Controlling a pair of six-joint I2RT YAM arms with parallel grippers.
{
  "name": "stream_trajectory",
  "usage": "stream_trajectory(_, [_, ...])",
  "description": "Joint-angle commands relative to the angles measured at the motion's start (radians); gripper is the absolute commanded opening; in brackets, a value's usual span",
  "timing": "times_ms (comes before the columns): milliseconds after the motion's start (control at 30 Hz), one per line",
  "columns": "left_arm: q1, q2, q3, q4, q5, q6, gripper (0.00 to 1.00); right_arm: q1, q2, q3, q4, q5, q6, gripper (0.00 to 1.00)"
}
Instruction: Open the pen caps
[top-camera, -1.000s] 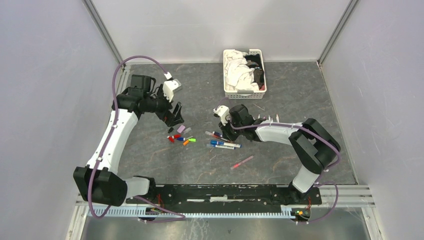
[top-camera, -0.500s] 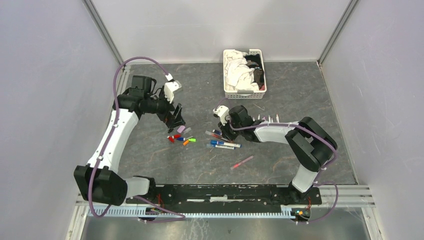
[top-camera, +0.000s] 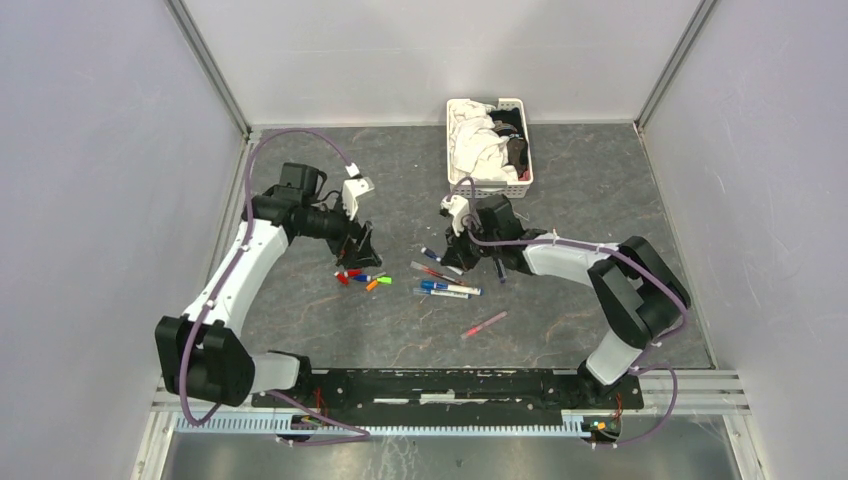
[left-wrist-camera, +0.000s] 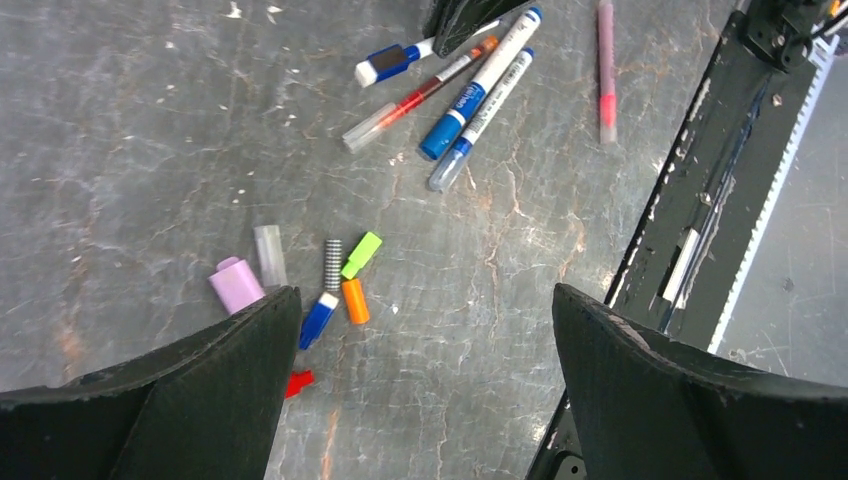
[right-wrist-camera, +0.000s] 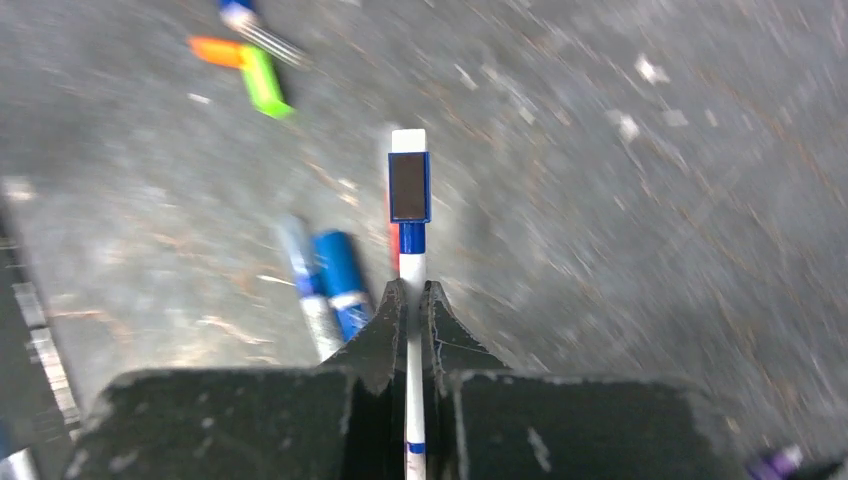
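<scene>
The thin white pen needs to be opened, so the robot's left gripper should reach it and grab its exposed blue cap (top-camera: 430, 253) (left-wrist-camera: 387, 63). The pen's body is left to the right gripper.
My right gripper (right-wrist-camera: 413, 295) is shut on a thin white pen (right-wrist-camera: 411, 262) whose blue cap (right-wrist-camera: 408, 188) points away from the jaws. In the top view this gripper (top-camera: 452, 252) is just behind the lying pens (top-camera: 446, 290). My left gripper (left-wrist-camera: 422, 295) is wide open and empty, hovering over loose pen caps: lilac (left-wrist-camera: 236, 284), green (left-wrist-camera: 361, 254), orange (left-wrist-camera: 354, 301), blue (left-wrist-camera: 318, 318) and red (left-wrist-camera: 297, 382). In the top view it (top-camera: 357, 250) is just above that cluster (top-camera: 362, 278). Blue pens (left-wrist-camera: 480, 90) and a pink-red pen (left-wrist-camera: 606, 60) lie beyond.
A white slatted basket (top-camera: 488, 189) of cloths stands at the back, just behind my right arm. The pink-red pen (top-camera: 485, 324) lies alone nearer the front. The black base rail (left-wrist-camera: 720, 170) runs along the near table edge.
My right gripper, shut on the blue-capped pen, has moved back and to the right, towards the basket. My left gripper has moved right, over the loose caps.
</scene>
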Motion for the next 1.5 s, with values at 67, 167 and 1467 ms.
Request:
stream_trajectory(67, [-0.036, 0.020, -0.051, 0.061, 0.100, 0.088, 1.00, 0.008, -0.083, 0.120, -0.008, -0.391, 0.067, 0.00])
stream_trajectory(167, [-0.073, 0.032, -0.047, 0.061, 0.142, 0.099, 1.00, 0.023, -0.086, 0.152, -0.014, -0.500, 0.091, 0.00])
stream_trajectory(1467, [-0.148, 0.105, 0.081, -0.164, 0.212, 0.297, 0.02, 0.093, 0.060, 0.248, -0.038, -0.638, 0.184, 0.00])
